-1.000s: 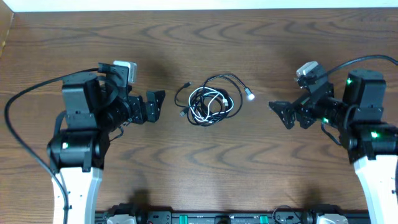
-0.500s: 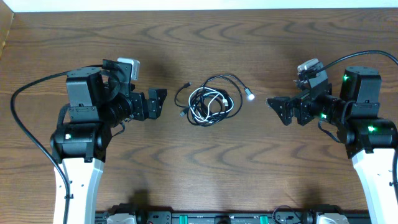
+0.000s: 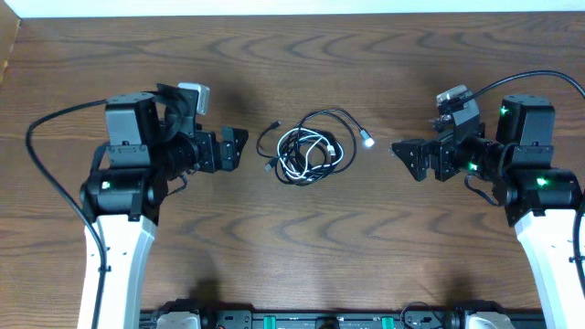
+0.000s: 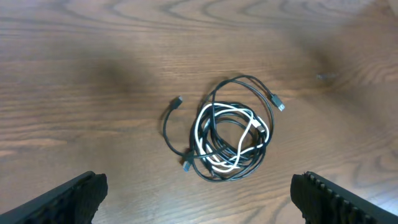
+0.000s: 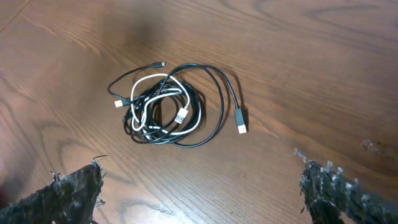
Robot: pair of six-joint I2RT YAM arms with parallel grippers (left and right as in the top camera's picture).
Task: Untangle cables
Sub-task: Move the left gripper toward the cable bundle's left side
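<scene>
I should reach the bundle [image 3: 309, 153] with my left gripper and grab only the white cable's coiled strand [image 3: 283, 157], so the black cable stays free and the cables can be untangled.
The cables [image 3: 309, 151] lie in one tangled bundle at the middle of the wooden table. The black cable [image 3: 325, 113] loops around the outside, one plug lying out at the right [image 3: 367, 140]. The white cable [image 3: 305, 146] is coiled inside it. My left gripper [image 3: 236, 149] is left of the bundle, open, clear of it. Right of the bundle, my right gripper [image 3: 406, 160] is open and farther off. The left wrist view shows the cables [image 4: 230, 140] beyond the left gripper [image 4: 199, 199], and the right wrist view shows the cables [image 5: 165, 112] beyond the right gripper [image 5: 205, 196].
Thick black arm wires arc out at the far left [image 3: 37, 164] and the far right [image 3: 539, 78]. The table's far edge [image 3: 292, 13] runs along the top, and its left corner [image 3: 9, 46] shows at the upper left.
Both arms have shifted slightly toward the bundle, each gripper staying open. The cables have not moved.
</scene>
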